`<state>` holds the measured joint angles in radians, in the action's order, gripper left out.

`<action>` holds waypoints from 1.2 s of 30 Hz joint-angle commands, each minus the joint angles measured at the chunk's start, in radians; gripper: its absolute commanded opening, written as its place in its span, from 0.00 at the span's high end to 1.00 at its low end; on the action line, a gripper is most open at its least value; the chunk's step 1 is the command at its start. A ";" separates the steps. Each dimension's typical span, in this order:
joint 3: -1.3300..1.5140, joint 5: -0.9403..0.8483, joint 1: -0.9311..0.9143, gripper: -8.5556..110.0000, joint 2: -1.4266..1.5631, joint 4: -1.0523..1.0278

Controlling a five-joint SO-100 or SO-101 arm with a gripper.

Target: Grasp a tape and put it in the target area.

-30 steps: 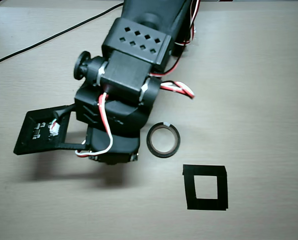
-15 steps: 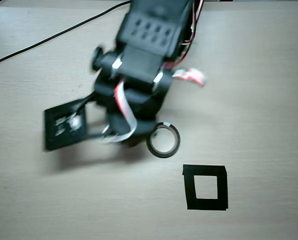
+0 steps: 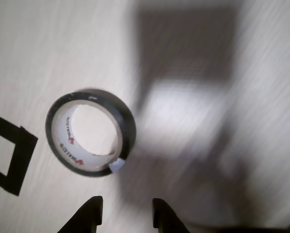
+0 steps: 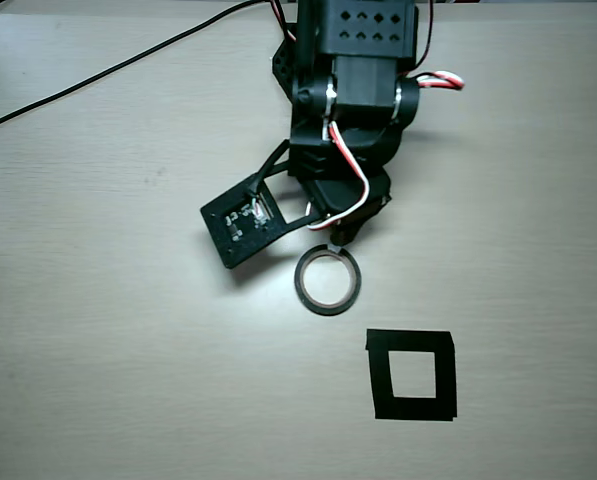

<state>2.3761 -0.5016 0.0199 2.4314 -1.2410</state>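
Observation:
Next, my gripper grabs the tape by its ring side (image 3: 127,140), to set the tape in the target area.
The tape (image 4: 300,284) lies flat on the tabletop, a black ring with a pale inner core, and the wrist view shows a small whitish loose end on the tape (image 3: 127,130). My gripper (image 4: 338,238) hovers just beyond the ring's far edge in the overhead view, apart from it. Seen from the wrist, the gripper (image 3: 125,209) is open with nothing between its two dark fingertips (image 3: 92,208), and the ring lies ahead and slightly left. The target area (image 4: 380,376), a black square outline, sits to the lower right of the tape. Only one whole side of the target area (image 3: 19,156) shows in the wrist view.
My black camera board (image 4: 240,226) sticks out to the left of the gripper, close to the tape. A black cable (image 4: 108,70) crosses the table's top left corner. Red and white wires (image 4: 440,80) loop off the arm.
The arm has swung to the right in the overhead view, bringing the gripper from the tape's left to just behind it. Tape and target area have stayed put.

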 commanded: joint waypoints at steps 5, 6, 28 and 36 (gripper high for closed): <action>0.067 -0.015 -0.006 0.83 -0.034 0.114; 0.064 -0.017 -0.011 0.83 -0.048 0.126; -0.002 -0.049 -0.025 0.87 -0.445 0.408; -0.118 -0.069 -0.020 0.93 -0.486 0.331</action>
<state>2.3178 -0.5599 -0.0046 1.9436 -0.8851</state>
